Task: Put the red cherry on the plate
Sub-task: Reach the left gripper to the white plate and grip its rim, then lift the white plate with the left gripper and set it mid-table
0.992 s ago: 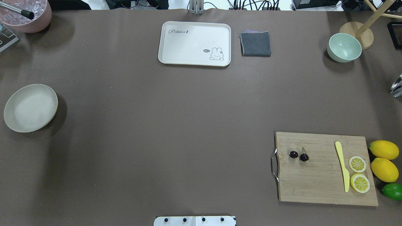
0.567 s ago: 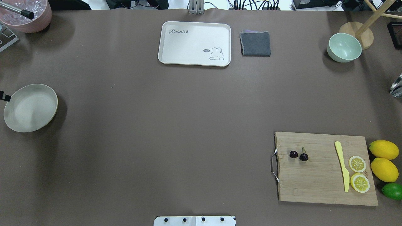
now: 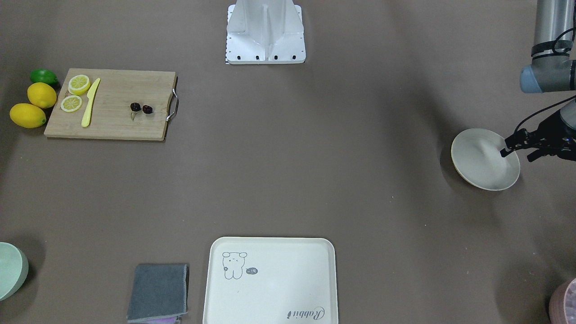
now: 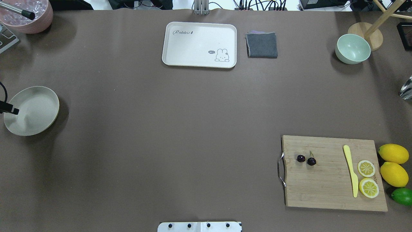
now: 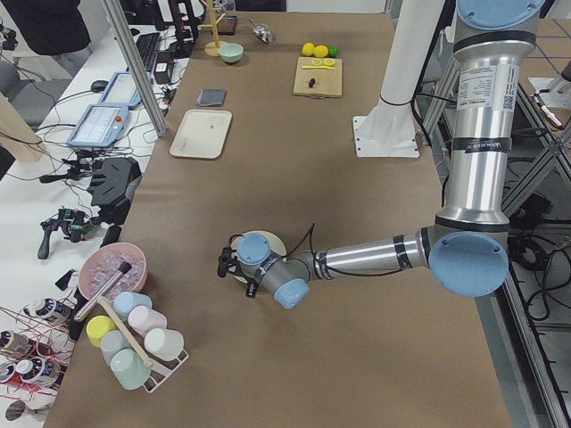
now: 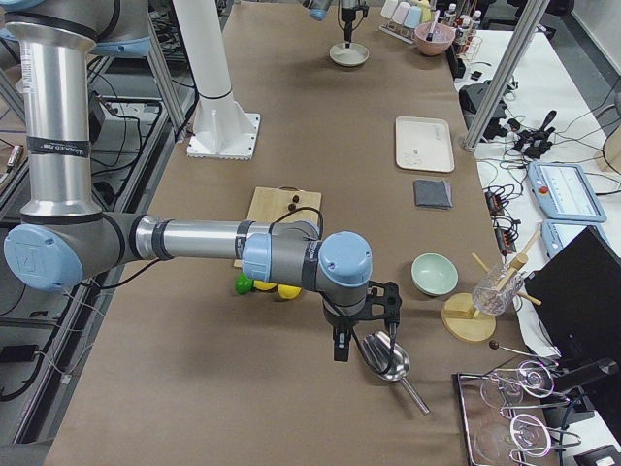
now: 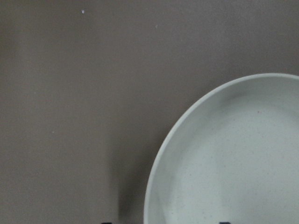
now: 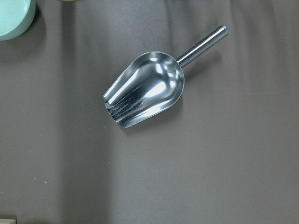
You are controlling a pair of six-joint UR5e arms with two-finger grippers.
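The plate is too wide for the gripper's fingers across its round side (image 3: pixel 483 160), so my left gripper will grab the plate by its thin rim next.
The red cherry (image 4: pixel 306 159), a dark pair with a short green stem, lies on the wooden cutting board (image 4: pixel 322 190) near its metal handle, also seen in the front view (image 3: pixel 141 108). The plate (image 4: pixel 35 112) is round and cream-white and sits at the table's left edge. My left gripper (image 3: pixel 516 155) hangs open over the plate's (image 3: pixel 481 166) outer rim, holding nothing; one fingertip (image 4: pixel 14 111) shows in the overhead view. The left wrist view looks down on the plate rim (image 7: pixel 161 163). My right gripper (image 6: pixel 364 328) shows only in the right side view, above a metal scoop; it is open.
The board also holds a yellow knife (image 4: pixel 351 170) and two lemon slices (image 4: pixel 367 178); two lemons (image 4: pixel 393 164) and a lime (image 4: pixel 402 196) lie beside it. A rabbit tray (image 4: pixel 199 44), grey cloth (image 4: pixel 262 45), green bowl (image 4: pixel 352 49) and scoop (image 8: pixel 145 91) stand further off.
My left gripper has come in from the left edge of the overhead view and now reaches over the plate's rim. The plate and cherry have not moved.
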